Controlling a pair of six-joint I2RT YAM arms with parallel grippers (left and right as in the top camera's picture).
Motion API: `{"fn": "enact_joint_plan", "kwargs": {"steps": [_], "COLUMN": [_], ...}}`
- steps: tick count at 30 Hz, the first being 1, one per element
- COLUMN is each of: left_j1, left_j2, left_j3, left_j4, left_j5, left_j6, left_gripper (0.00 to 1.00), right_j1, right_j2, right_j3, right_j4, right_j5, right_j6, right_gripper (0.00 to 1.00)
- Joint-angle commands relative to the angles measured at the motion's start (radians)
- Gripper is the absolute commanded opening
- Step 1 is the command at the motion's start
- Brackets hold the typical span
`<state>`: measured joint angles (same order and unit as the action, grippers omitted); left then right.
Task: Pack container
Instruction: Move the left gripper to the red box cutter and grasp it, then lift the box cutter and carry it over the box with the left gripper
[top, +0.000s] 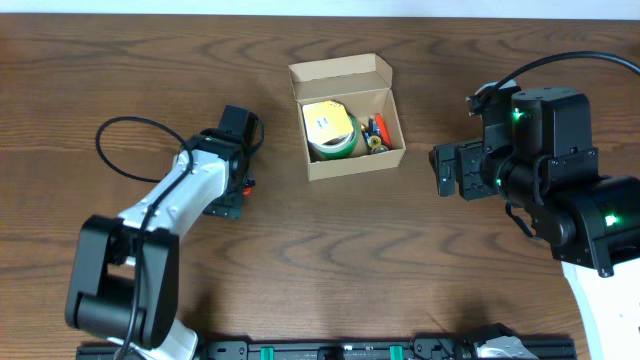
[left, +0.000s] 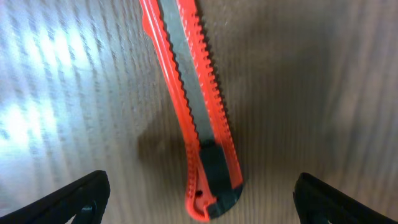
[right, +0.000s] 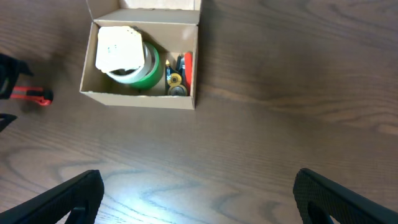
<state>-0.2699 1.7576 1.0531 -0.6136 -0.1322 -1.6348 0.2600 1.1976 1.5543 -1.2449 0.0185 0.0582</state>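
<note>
The fingers are beside the black end of the knife, short of its longer grey middle (left: 190, 77). It isn't time to close yet: my left gripper should first lower about 3 cm.
The tan cardboard container (top: 346, 160) stands open at the table's middle back, its flap lid folded back. It holds a green tape roll (top: 331, 133) with a yellow-white top and small red and yellow items (top: 377, 133). It also shows in the right wrist view (right: 140, 99). A red utility knife (left: 199, 118) lies flat on the table, between the fingers of my open left gripper (left: 200, 199). In the overhead view only a red bit of the knife (top: 248, 185) shows beside my left gripper (top: 232, 195). My right gripper (right: 198, 199) is open and empty above bare table, right of the container.
The wooden table (top: 330, 270) fills the view. A black cable (top: 125, 150) loops left of the left arm. The right arm's body (top: 560, 190) stands at the right. A black rail runs along the front edge (top: 330, 350).
</note>
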Motion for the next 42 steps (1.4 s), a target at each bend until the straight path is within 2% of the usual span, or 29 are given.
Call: {"fn": "enact_joint_plan", "kwargs": {"steps": [1,8,12,21,22,25,28,31,42], "left_j1": [0.027,0.066,0.081,0.122,0.127,0.140,0.146,0.146,0.145], "left_j2": [0.044,0.097,0.105,0.105,0.105,0.105,0.105,0.105,0.078], "left_j3": [-0.002,-0.002,-0.002,-0.002,-0.002,-0.002,-0.001,0.008,0.227], "left_j4": [0.021,0.060,0.068,0.045,0.039,0.034,0.020,-0.021,-0.291], "left_j5": [0.042,0.087,0.110,0.188,0.192,0.204,0.212,0.211,0.105], "left_j6": [-0.057,-0.066,-0.068,-0.064,-0.063,-0.036,-0.025,-0.016,0.183], "left_gripper": [0.96,1.00,0.87,0.37,0.36,0.22,0.17,0.07,0.06], "right_j1": [-0.004,-0.004,-0.004,-0.004,-0.004,-0.004,-0.004,-0.004,-0.004], "right_j2": [0.000,0.000,0.000,0.000,0.000,0.000,0.000,0.000,0.000], "right_j3": [0.001,0.001,0.001,0.001,0.001,0.001,0.001,0.001,0.001], "right_j4": [-0.001,-0.001,-0.001,-0.002,-0.001,-0.001,-0.001,-0.001,-0.002], "right_j5": [0.007,0.007,0.007,0.007,0.007,0.007,0.007,0.007,0.007], "right_j6": [-0.014,-0.014,-0.014,-0.014,-0.014,-0.014,-0.014,-0.014,-0.014], "right_gripper": [0.99,0.99,0.99,0.99,0.99,0.99,0.99,0.99,0.99]}}
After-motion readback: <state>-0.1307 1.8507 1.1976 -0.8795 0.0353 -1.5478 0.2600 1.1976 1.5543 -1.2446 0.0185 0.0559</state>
